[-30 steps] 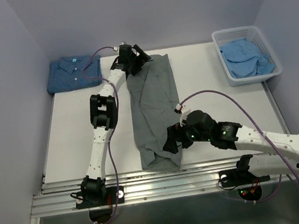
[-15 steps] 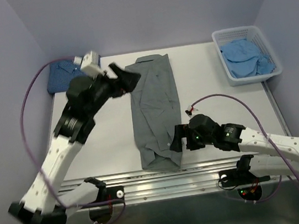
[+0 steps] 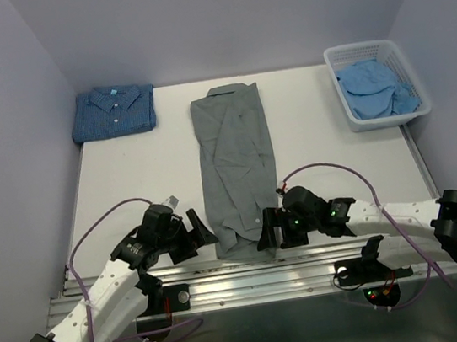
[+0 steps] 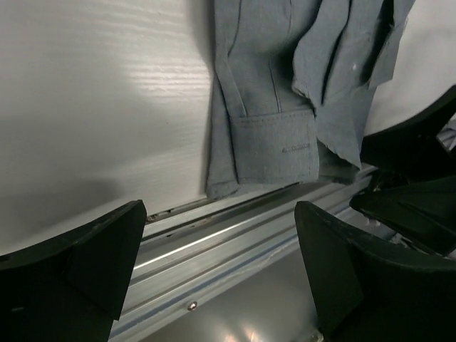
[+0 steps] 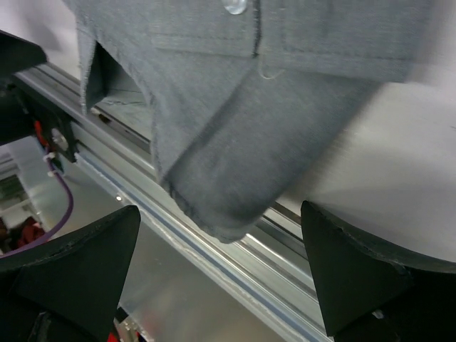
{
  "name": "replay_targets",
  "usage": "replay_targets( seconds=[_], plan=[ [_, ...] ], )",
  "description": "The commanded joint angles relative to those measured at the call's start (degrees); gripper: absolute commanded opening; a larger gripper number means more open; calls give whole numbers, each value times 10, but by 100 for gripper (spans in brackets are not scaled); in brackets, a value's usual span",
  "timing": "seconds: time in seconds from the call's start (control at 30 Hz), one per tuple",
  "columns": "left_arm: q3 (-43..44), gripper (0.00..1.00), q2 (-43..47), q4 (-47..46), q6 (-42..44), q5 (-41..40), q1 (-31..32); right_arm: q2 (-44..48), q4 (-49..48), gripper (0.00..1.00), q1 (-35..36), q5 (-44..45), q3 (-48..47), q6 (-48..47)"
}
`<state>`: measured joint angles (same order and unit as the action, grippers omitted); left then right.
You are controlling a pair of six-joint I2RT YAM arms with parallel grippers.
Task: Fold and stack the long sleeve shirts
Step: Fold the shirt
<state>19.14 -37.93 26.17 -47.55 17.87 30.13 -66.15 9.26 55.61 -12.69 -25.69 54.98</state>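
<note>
The robot's right hand next has to grab the grey shirt (image 3: pixel 236 166) by its hem's near corner (image 3: pixel 269 253), and the hem end can then be folded over toward the collar.
The grey shirt (image 3: pixel 236 166) lies folded into a long strip down the table's middle, collar at the far end, hem over the near edge. Its near left corner shows in the left wrist view (image 4: pixel 274 135), its near right corner in the right wrist view (image 5: pixel 235 107). My left gripper (image 3: pixel 199 233) is open just left of the hem. My right gripper (image 3: pixel 268 231) is open at the hem's right corner, holding nothing. The folded dark blue dotted shirt (image 3: pixel 114 111) lies at the far left. The pale blue shirt (image 3: pixel 377 87) sits crumpled in the basket.
The white lattice basket (image 3: pixel 409 114) stands at the far right. The table's aluminium rail (image 3: pixel 250 266) runs along the near edge under both grippers. Purple walls close in on the left, back and right.
My left arm has swung from the shirt's collar at the far end back to the near edge beside the hem. My right gripper has lowered and shifted slightly toward the near edge at the hem.
</note>
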Motion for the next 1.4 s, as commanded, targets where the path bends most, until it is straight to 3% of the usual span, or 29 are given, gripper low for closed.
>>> replay_targets(
  seconds=[0.0,0.13,0.43,0.5,0.53,0.6,0.67,0.7,0.9,1.07,1.37],
  plan=[
    [-10,99,-8,-53,-22,62,23,-29,-61,100,5,-5,3,24],
    [-30,98,-53,-103,-27,69,45,-29,-59,98,5,17,0,27],
    [-22,72,-190,-159,1,52,74,-49,-15,77,5,45,-16,18],
    [-20,62,-216,-185,1,47,79,-60,-22,74,5,40,-13,20],
    [-16,50,-226,-190,3,49,81,-64,-24,68,5,37,-12,20],
    [-3,37,-245,-203,5,48,88,-72,-24,63,5,33,-14,21],
    [8,0,-265,-206,3,41,102,-79,-25,46,5,35,-16,21],
    [13,0,-272,-205,3,39,104,-79,-21,29,5,42,-18,17],
    [80,0,-210,-167,0,25,105,-49,92,1,5,122,-109,-42],
    [172,0,-201,-84,15,-49,103,-21,121,1,5,179,-175,-79],
    [335,0,-303,-114,60,-99,36,-108,131,1,-150,164,-336,-206]
  ],
)
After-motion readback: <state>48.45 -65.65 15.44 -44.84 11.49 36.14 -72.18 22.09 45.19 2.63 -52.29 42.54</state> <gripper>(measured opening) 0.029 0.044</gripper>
